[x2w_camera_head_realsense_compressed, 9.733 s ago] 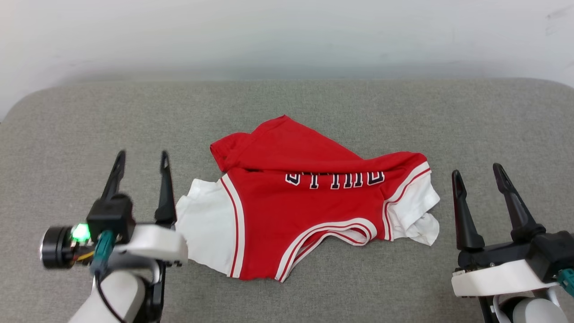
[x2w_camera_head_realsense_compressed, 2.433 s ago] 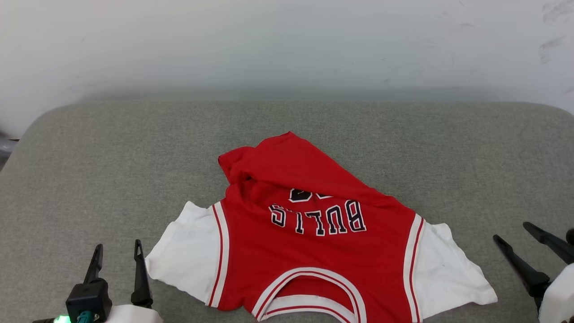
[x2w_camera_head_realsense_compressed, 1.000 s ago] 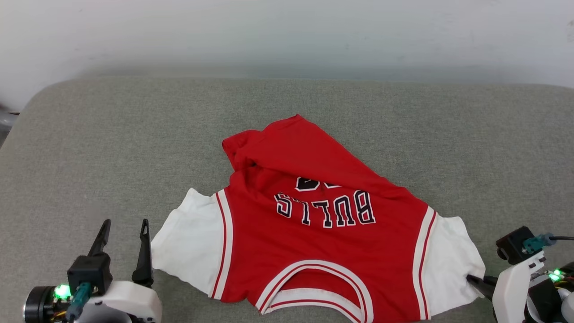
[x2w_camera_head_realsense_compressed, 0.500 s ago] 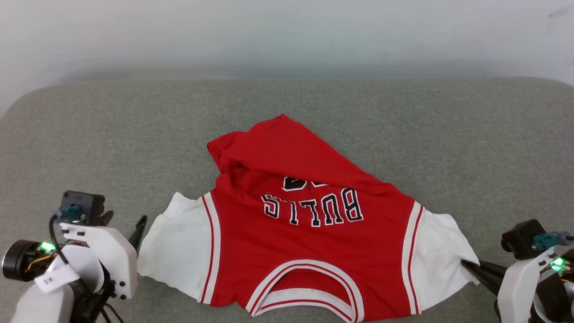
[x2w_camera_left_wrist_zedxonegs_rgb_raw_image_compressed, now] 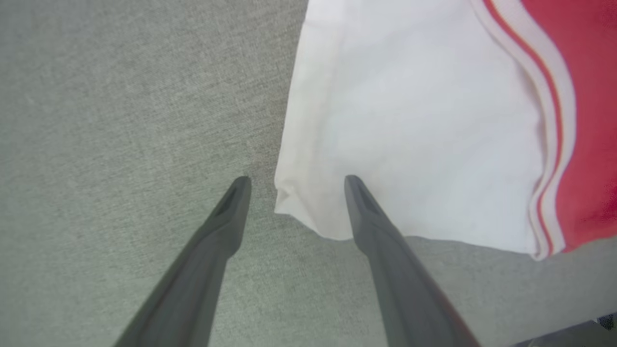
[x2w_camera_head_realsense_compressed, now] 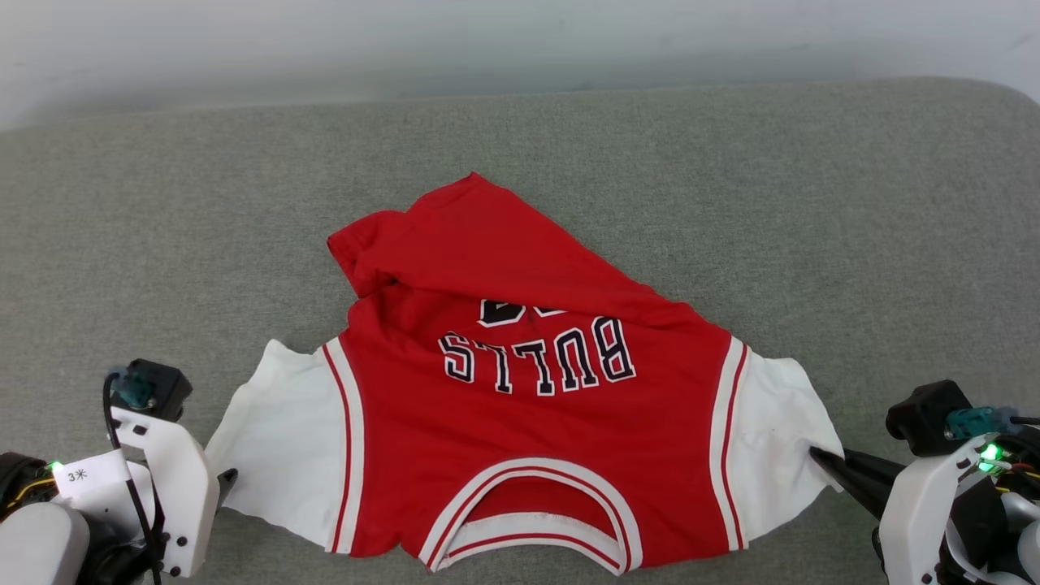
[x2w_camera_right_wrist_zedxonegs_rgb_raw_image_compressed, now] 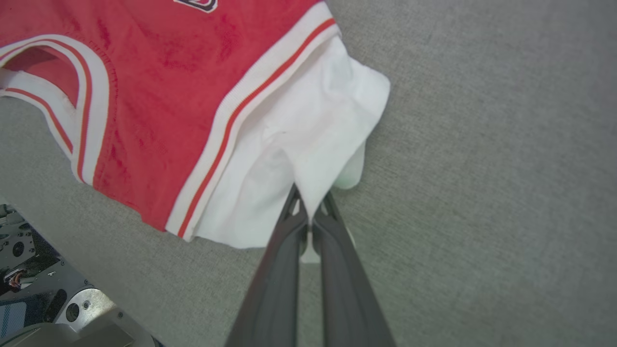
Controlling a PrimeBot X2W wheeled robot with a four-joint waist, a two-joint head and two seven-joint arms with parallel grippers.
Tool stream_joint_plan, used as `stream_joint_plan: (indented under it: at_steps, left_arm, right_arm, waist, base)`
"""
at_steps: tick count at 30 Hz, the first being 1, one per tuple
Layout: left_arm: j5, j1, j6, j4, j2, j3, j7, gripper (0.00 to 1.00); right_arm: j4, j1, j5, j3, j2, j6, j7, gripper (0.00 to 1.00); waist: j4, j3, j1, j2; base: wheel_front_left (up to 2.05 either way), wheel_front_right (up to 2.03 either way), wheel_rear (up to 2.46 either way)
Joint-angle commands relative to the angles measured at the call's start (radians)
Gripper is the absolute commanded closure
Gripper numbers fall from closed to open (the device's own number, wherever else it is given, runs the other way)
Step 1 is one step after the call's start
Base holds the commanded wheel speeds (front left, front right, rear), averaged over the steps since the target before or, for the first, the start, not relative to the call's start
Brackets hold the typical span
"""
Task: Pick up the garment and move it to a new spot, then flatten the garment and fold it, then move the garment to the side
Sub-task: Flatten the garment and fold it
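Note:
I should next use my left gripper to grab the hem corner of the white sleeve (x2w_camera_left_wrist_zedxonegs_rgb_raw_image_compressed: 295, 203), because a small crease stands up there while the rest lies flat.
The garment (x2w_camera_head_realsense_compressed: 528, 455), a red jersey with white sleeves and upside-down black lettering, lies on the grey cushion with its collar toward me. Its far red part is folded over the numbers. My right gripper (x2w_camera_head_realsense_compressed: 819, 460) is shut on the edge of the right white sleeve, and in the right wrist view the cloth (x2w_camera_right_wrist_zedxonegs_rgb_raw_image_compressed: 299, 144) bunches between its closed fingers (x2w_camera_right_wrist_zedxonegs_rgb_raw_image_compressed: 311, 198). My left gripper (x2w_camera_left_wrist_zedxonegs_rgb_raw_image_compressed: 295, 180) is open and low at the left sleeve's corner (x2w_camera_left_wrist_zedxonegs_rgb_raw_image_compressed: 409, 135). One finger is on the bare cushion side and the other over the white cloth. In the head view its fingertips (x2w_camera_head_realsense_compressed: 227, 479) show beside that sleeve.
The grey fabric cushion (x2w_camera_head_realsense_compressed: 812, 203) stretches wide on all sides of the jersey, with a pale wall (x2w_camera_head_realsense_compressed: 487, 32) behind it. The cushion's near edge and my metal base (x2w_camera_right_wrist_zedxonegs_rgb_raw_image_compressed: 48, 299) show at the lower left of the right wrist view.
My left arm has turned and dropped, bringing its open fingers to the left sleeve's corner. The right gripper has closed on the right sleeve. The head camera has tilted down.

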Motion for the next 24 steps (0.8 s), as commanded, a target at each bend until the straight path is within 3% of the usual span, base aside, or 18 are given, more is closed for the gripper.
stream_joint_plan:
  at_steps: [1, 16, 17, 18, 19, 24]
  left_arm:
    - [-0.003, 0.005, 0.000, 0.009, 0.009, -0.001, -0.005, 0.00]
    - [-0.109, 0.066, 0.000, 0.195, -0.003, -0.116, 0.024, 0.00]
    - [-0.118, 0.066, -0.001, 0.202, -0.008, -0.127, 0.026, 0.38]
    - [-0.126, 0.066, -0.001, 0.207, -0.011, -0.139, 0.025, 0.92]
    - [-0.136, 0.067, -0.003, 0.213, -0.012, -0.151, 0.025, 1.00]
    - [-0.136, 0.063, -0.001, 0.213, 0.007, -0.133, -0.058, 1.00]
  right_arm:
    - [-0.006, 0.004, -0.007, -0.002, 0.006, -0.001, 0.000, 1.00]
    - [-0.010, -0.032, -0.008, 0.011, 0.002, -0.001, 0.005, 1.00]
    - [-0.010, -0.035, -0.007, 0.013, 0.002, -0.001, 0.006, 1.00]
    - [-0.009, -0.038, -0.007, 0.014, 0.003, -0.001, 0.005, 1.00]
    - [-0.008, -0.040, -0.006, 0.017, 0.004, -0.001, 0.005, 1.00]
    - [-0.011, -0.038, 0.010, 0.028, 0.016, -0.001, -0.003, 1.00]
  waist:
    - [-0.013, 0.015, -0.0001, 0.0000]
    - [-0.057, 0.052, -0.0001, 0.0000]
    - [-0.057, 0.050, -0.0001, 0.0000]
    - [-0.058, 0.048, -0.0001, 0.0000]
    - [-0.059, 0.044, -0.0001, 0.0000]
    - [-0.063, 0.013, -0.0001, 0.0000]
  base:
    - [0.00, 0.00, 0.00]
    - [0.00, 0.00, 0.00]
    - [0.00, 0.00, 0.00]
    - [0.00, 0.00, 0.00]
    - [0.00, 0.00, 0.00]
    - [0.00, 0.00, 0.00]
